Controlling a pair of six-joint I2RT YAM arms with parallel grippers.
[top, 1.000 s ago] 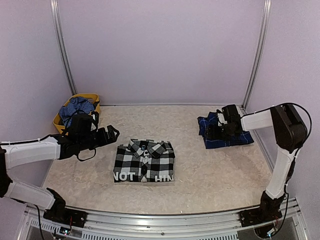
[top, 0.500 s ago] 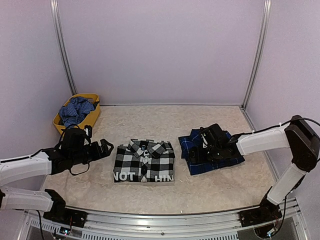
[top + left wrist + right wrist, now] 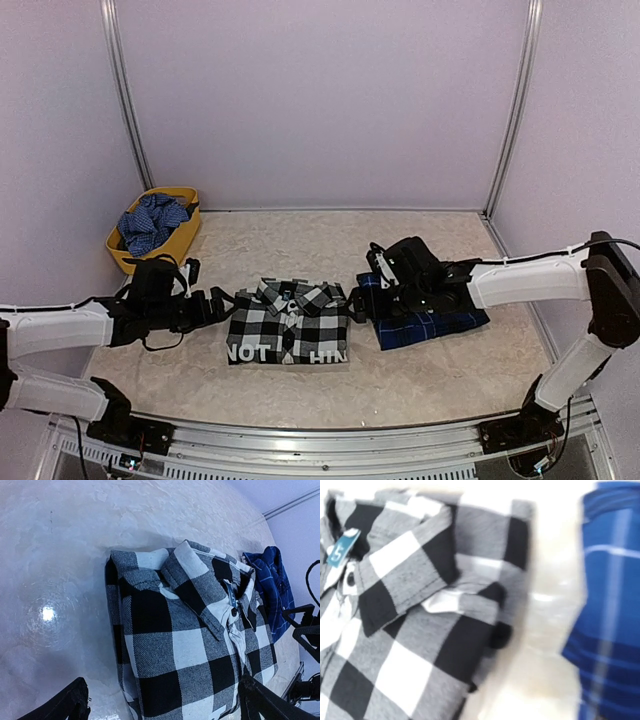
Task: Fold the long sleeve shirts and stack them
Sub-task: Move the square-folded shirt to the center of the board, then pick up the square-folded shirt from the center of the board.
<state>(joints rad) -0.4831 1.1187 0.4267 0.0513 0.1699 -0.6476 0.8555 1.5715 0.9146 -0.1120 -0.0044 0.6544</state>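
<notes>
Next, to stack the check shirt, my left gripper grabs its side edge farthest from the navy shirt (image 3: pixel 435 318), leaving the opposite edge for my right gripper.
The black-and-white check shirt (image 3: pixel 290 320) lies folded in the middle of the table, collar away from me, white lettering along its near edge. My left gripper (image 3: pixel 222 303) is low at its left edge and open. In the left wrist view its fingers (image 3: pixel 65 707) straddle the shirt (image 3: pixel 185 640). The navy plaid shirt (image 3: pixel 435 318) lies folded just right of it. My right gripper (image 3: pixel 360 300) hovers over the gap between the two shirts, open and holding nothing. The blurred right wrist view shows the check shirt (image 3: pixel 410 630), bare table and the navy shirt (image 3: pixel 610 605), and none of its fingers.
A yellow basket (image 3: pixel 190 215) holding crumpled blue checked cloth (image 3: pixel 152 218) stands at the back left by the wall. Metal frame posts rise at the back corners. The right arm stretches low across the navy shirt.
The navy shirt has slid from the far right to beside the check shirt along with my right gripper, which then went further left. My left gripper has dropped to the check shirt's left edge.
</notes>
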